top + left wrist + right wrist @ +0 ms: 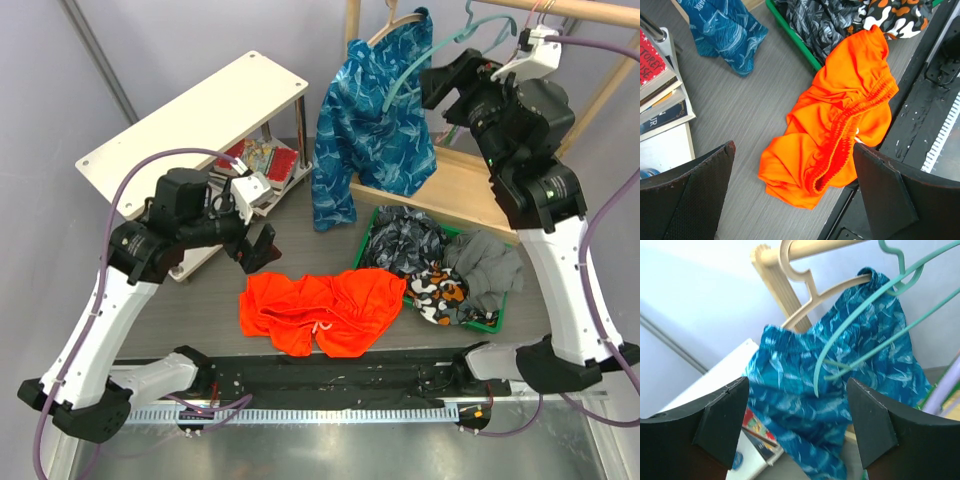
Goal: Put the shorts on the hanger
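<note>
The teal hanger should be grabbed next by the robot's right gripper near the lower end of one arm [392, 96], so the opposite arm stays free for the shorts [320, 310].
The orange-red shorts [320, 310] lie crumpled on the grey table near its front edge; in the left wrist view [835, 125] the elastic waistband faces the camera. My left gripper [258, 250] hovers open and empty high above the shorts' left end. The teal hanger [425, 60] hangs by its hook from the wooden rail at the back; it also shows in the right wrist view [865, 320]. My right gripper [432, 88] is raised, open and empty, right beside the hanger's lower end.
A blue shark-patterned garment [375, 120] hangs on a beige hanger [805, 295] behind the teal one. A green tray [490, 322] of dark patterned clothes sits right of the shorts. A white shelf [190, 115] with books stands at the back left. Pink hangers [535, 15] hang at the rail's right.
</note>
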Motion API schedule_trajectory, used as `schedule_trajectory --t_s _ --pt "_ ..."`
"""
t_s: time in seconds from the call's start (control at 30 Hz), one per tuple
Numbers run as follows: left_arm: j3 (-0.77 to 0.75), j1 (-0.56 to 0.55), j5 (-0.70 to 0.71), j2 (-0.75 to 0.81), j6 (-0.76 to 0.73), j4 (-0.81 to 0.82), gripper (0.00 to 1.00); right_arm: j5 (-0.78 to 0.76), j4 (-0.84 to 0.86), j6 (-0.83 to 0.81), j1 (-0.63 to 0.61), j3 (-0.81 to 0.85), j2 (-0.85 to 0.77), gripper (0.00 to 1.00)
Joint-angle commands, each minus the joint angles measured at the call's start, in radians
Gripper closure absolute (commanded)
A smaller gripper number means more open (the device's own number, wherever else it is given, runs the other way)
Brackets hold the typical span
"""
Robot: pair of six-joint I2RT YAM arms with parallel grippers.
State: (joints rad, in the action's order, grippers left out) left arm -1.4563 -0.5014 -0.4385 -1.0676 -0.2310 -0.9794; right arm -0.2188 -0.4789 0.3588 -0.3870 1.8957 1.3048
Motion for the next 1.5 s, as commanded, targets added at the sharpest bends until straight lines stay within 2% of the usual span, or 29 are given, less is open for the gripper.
schedule_trajectory --t_s 0.0,0.1,0.2,0.57,0.67,0.77,0.8,0.87,0.9,0.97,1.0,1.03,1.2,1.33,1.47 --pt "-0.006 0.004 -0.037 0.032 0.028 0.064 0.01 -0.021 0.149 0.158 0.057 0.06 0.076 0.17" --pt "-0.003 0.004 -0.042 0.041 0.027 0.067 0.02 -0.036 0.241 0.233 0.089 0.033 0.123 0.16" --pt "0.004 0.004 -0.042 0.049 0.027 0.067 0.01 -0.028 0.322 0.279 0.097 0.029 0.174 0.21" --pt "0.001 0.006 -0.006 0.063 0.006 0.048 0.01 -0.082 0.335 0.416 0.109 0.103 0.372 0.26" --pt "0.008 0.006 0.015 0.063 0.001 0.047 0.01 -0.082 0.333 0.446 0.12 0.126 0.416 0.32" --pt "0.016 0.004 0.021 0.064 -0.005 0.048 0.01 -0.059 0.344 0.468 0.126 0.151 0.447 0.46" --pt "0.017 0.006 0.023 0.064 -0.005 0.047 0.01 -0.051 0.347 0.471 0.126 0.155 0.45 0.56" --pt "0.02 0.004 0.023 0.063 -0.01 0.047 0.01 -0.031 0.355 0.477 0.125 0.157 0.45 0.67" --pt "0.02 0.004 0.024 0.061 -0.01 0.048 0.01 -0.025 0.359 0.473 0.126 0.157 0.449 0.77" --pt "0.017 0.004 0.026 0.057 -0.008 0.047 0.01 -0.021 0.362 0.473 0.125 0.155 0.435 0.87" --pt "0.014 0.006 0.024 0.054 -0.007 0.047 0.01 -0.021 0.362 0.474 0.125 0.154 0.429 0.95" --pt "0.013 0.006 0.023 0.048 -0.007 0.045 0.01 -0.019 0.362 0.477 0.125 0.152 0.416 0.98" --pt "0.01 0.004 0.009 0.043 -0.005 0.044 0.0 0.025 0.394 0.494 0.125 0.103 0.355 0.99" --pt "0.016 0.004 -0.008 0.043 -0.001 0.05 0.0 0.125 0.524 0.479 0.125 0.033 0.304 0.99" --pt "0.02 0.004 -0.008 0.043 -0.002 0.044 0.0 0.199 0.582 0.473 0.126 -0.024 0.269 0.99"
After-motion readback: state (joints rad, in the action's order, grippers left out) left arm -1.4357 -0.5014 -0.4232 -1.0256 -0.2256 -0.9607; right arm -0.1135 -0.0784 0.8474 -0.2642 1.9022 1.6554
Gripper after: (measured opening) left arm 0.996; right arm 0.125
